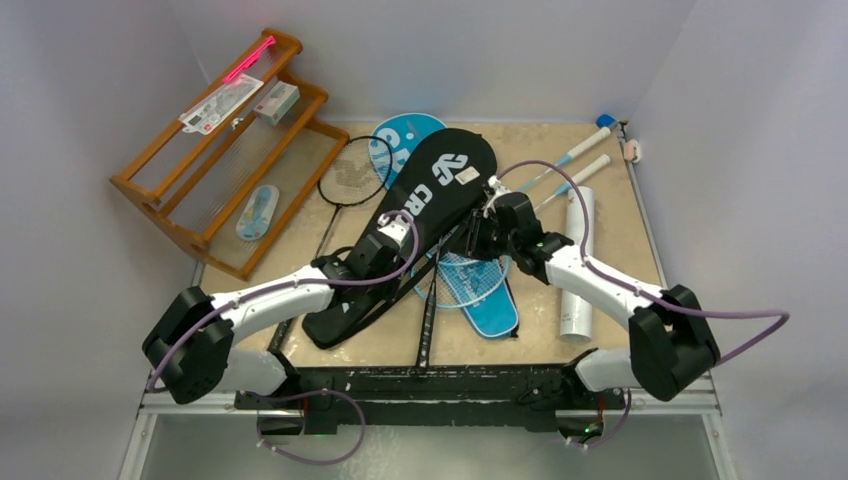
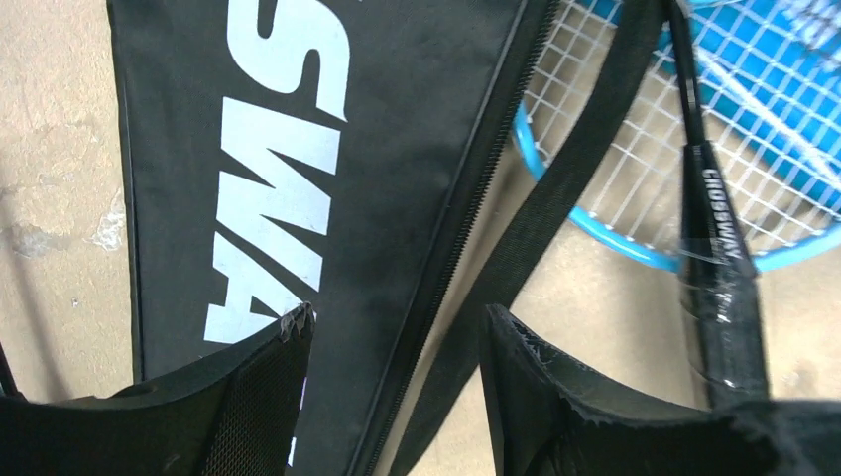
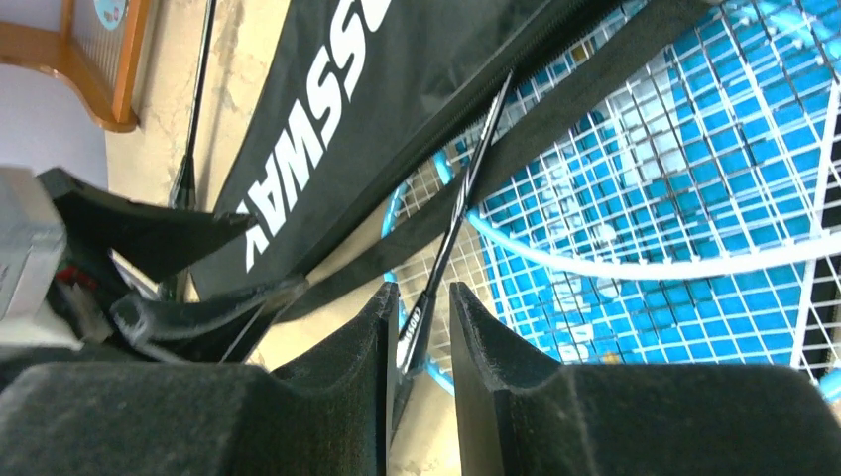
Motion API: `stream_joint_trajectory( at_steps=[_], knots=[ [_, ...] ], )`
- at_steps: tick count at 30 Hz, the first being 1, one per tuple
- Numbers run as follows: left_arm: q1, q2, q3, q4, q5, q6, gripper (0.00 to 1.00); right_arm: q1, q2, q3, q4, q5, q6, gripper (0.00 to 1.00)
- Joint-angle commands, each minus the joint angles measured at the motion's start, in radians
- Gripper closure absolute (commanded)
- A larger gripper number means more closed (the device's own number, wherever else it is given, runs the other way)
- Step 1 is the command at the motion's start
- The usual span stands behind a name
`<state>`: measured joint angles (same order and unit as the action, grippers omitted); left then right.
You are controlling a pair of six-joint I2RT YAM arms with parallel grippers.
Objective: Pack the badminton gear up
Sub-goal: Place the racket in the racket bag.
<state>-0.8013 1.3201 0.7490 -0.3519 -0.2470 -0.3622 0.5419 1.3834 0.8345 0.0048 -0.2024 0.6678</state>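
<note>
My left gripper's fingers are above the side of the cover, with zipper edge and strap point(image 1: 400, 282) point(image 2: 433, 332) between them. My left gripper needs to go lower before it closes on the zipper edge.
The black "CROSSWAY" cover point(image 1: 420, 205) lies slantwise mid-table, over a blue cover point(image 1: 400, 140). My left gripper point(image 1: 385, 240) is open and empty, its jaws point(image 2: 397, 312) straddling the cover's zipper edge point(image 2: 466, 198) and strap. My right gripper point(image 1: 480, 235) is narrowly open point(image 3: 421, 288) just over the thin shaft of a black racket point(image 3: 466, 178), which runs in under the cover; its handle shows in the left wrist view point(image 2: 719, 297). Light-blue rackets point(image 1: 470, 280) lie on a blue cover point(image 1: 497, 312). Another black racket point(image 1: 350, 175) lies to the left. The white tube point(image 1: 577, 265) lies to the right.
A wooden rack point(image 1: 220, 150) with packaged items and a pink stick stands at the back left. Two light-blue racket handles point(image 1: 580, 155) point to the back right corner, near a small pinkish-white thing point(image 1: 632, 150). Walls close in on three sides.
</note>
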Motion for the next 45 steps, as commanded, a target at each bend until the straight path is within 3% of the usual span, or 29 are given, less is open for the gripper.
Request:
stream_joint_trajectory(
  at_steps=[1,13,21,25,27,29,41,45],
  knots=[
    [-0.006,0.038,0.003,0.076,-0.058,0.042,0.41,-0.003,-0.065,-0.045,0.020,-0.034,-0.028,0.72],
    [-0.006,0.211,0.109,0.020,-0.020,0.064,0.47,-0.003,-0.116,-0.082,-0.023,-0.103,-0.044,0.68],
    [-0.006,0.232,0.178,-0.053,-0.077,0.030,0.80,0.050,-0.150,-0.204,0.023,-0.184,0.000,0.55],
    [-0.006,0.195,0.201,-0.079,-0.079,0.031,0.98,0.116,-0.140,-0.240,0.064,-0.192,0.035,0.40],
    [-0.006,0.187,0.219,-0.099,-0.072,0.028,1.00,0.155,-0.134,-0.258,0.097,-0.189,0.066,0.31],
    [-0.006,0.179,0.236,-0.113,-0.048,0.026,1.00,0.200,-0.127,-0.269,0.125,-0.172,0.099,0.29],
    [-0.006,0.127,0.296,-0.169,0.005,-0.004,1.00,0.281,0.076,-0.308,0.379,-0.114,0.277,0.42],
    [-0.005,0.119,0.306,-0.158,0.065,-0.019,1.00,0.284,0.116,-0.276,0.393,-0.113,0.299,0.63]
  ],
)
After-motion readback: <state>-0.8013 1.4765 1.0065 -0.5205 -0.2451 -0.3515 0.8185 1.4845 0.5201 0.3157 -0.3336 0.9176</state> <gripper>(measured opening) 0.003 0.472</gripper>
